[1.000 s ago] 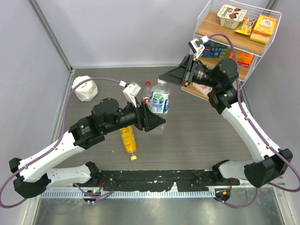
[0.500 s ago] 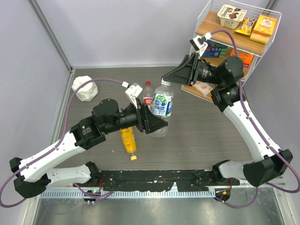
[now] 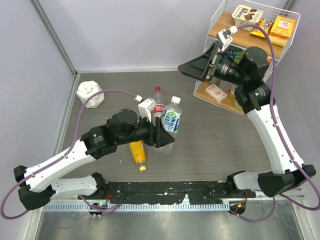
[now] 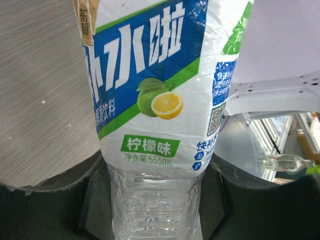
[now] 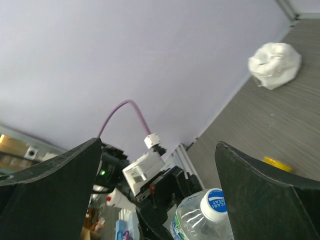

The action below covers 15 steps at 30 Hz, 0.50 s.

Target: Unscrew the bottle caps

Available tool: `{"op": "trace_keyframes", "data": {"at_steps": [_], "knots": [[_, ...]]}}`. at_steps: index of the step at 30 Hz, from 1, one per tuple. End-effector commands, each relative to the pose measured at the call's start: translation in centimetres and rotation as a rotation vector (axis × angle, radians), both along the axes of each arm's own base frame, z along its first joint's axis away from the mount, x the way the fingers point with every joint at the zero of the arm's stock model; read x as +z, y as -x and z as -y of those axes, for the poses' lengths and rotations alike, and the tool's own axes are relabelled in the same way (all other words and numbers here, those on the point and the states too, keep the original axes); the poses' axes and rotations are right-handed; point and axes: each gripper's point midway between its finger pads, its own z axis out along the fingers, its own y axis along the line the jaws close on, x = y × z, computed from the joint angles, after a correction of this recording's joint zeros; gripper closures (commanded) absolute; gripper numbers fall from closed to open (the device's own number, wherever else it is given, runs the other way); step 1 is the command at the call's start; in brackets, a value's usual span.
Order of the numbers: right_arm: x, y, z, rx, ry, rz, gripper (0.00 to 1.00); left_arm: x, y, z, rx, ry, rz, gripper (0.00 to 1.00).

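My right gripper should next grab the pale blue-white cap (image 3: 175,100) (image 5: 216,204) by its opposite sides, in line with the bottle's neck, so that it can unscrew the cap.
My left gripper (image 3: 163,138) (image 4: 155,200) is shut on the clear lower body of the small bottle with the blue-white label (image 3: 170,121) (image 4: 155,75) and holds it nearly upright. Its pale blue-white cap (image 3: 175,100) (image 5: 216,204) sits on the neck. My right gripper (image 3: 190,69) (image 5: 157,147) hangs open, raised up and to the right of that cap, with nothing between its fingers. Just left of the held bottle stands the tall clear bottle with a red label (image 3: 159,106) and a red cap (image 3: 158,90). A yellow bottle (image 3: 136,151) lies on the table, with a yellow cap (image 3: 142,168) at its near end.
A wire shelf rack (image 3: 235,97) with boxed snacks stands at the back right, close behind the right gripper. A crumpled white wad (image 3: 90,94) (image 5: 275,65) lies at the back left. Grey walls close off the back and left.
My right gripper has opened and drawn up and to the right, away from the held bottle's cap. The left arm has moved down, and the bottle leans more to the right.
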Motion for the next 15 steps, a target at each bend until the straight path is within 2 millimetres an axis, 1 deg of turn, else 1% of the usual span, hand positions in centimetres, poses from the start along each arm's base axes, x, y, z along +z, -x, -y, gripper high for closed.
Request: {"op": "trace_keyframes", "data": {"at_steps": [1, 2, 3, 4, 6, 7, 8, 9, 10, 11, 13, 15], "knots": [[-3.1, -3.3, 1.6, -0.207, 0.169, -0.102, 0.01, -0.4, -1.1, -1.5, 0.080, -0.091, 0.018, 0.98], [-3.9, -3.5, 1.9, -0.223, 0.220, -0.130, 0.01, -0.6, -1.3, -1.6, 0.086, -0.108, 0.017, 0.99], [-4.2, -4.1, 2.3, -0.263, 0.244, -0.142, 0.01, -1.1, -1.3, -1.7, 0.085, -0.133, 0.005, 0.99], [-5.2, -4.4, 2.6, -0.277, 0.295, -0.184, 0.01, -1.4, -1.8, -2.0, 0.118, -0.159, 0.012, 1.00], [-6.3, -5.0, 3.2, -0.316, 0.353, -0.235, 0.01, -2.1, -2.2, -2.4, 0.140, -0.206, 0.004, 1.00], [-7.9, -5.3, 3.4, -0.335, 0.398, -0.294, 0.01, -2.3, -2.6, -2.4, 0.155, -0.229, 0.002, 1.00], [-7.6, -5.2, 3.4, -0.341, 0.409, -0.289, 0.01, -2.5, -2.8, -2.5, 0.167, -0.251, 0.000, 1.00], [-9.0, -5.5, 3.6, -0.359, 0.447, -0.341, 0.01, -2.7, -3.1, -2.7, 0.180, -0.273, 0.000, 1.00], [-9.0, -5.3, 3.6, -0.364, 0.458, -0.346, 0.01, -2.9, -3.4, -2.9, 0.198, -0.293, 0.001, 1.00], [-10.2, -5.5, 3.7, -0.384, 0.493, -0.387, 0.01, -3.2, -3.7, -3.1, 0.216, -0.316, 0.000, 1.00], [-11.0, -5.3, 3.3, -0.390, 0.530, -0.412, 0.01, -3.4, -4.4, -3.5, 0.257, -0.355, -0.003, 1.00], [-11.9, -4.9, 2.4, -0.385, 0.568, -0.433, 0.01, -3.4, -4.9, -3.5, 0.279, -0.374, 0.000, 1.00]]}}
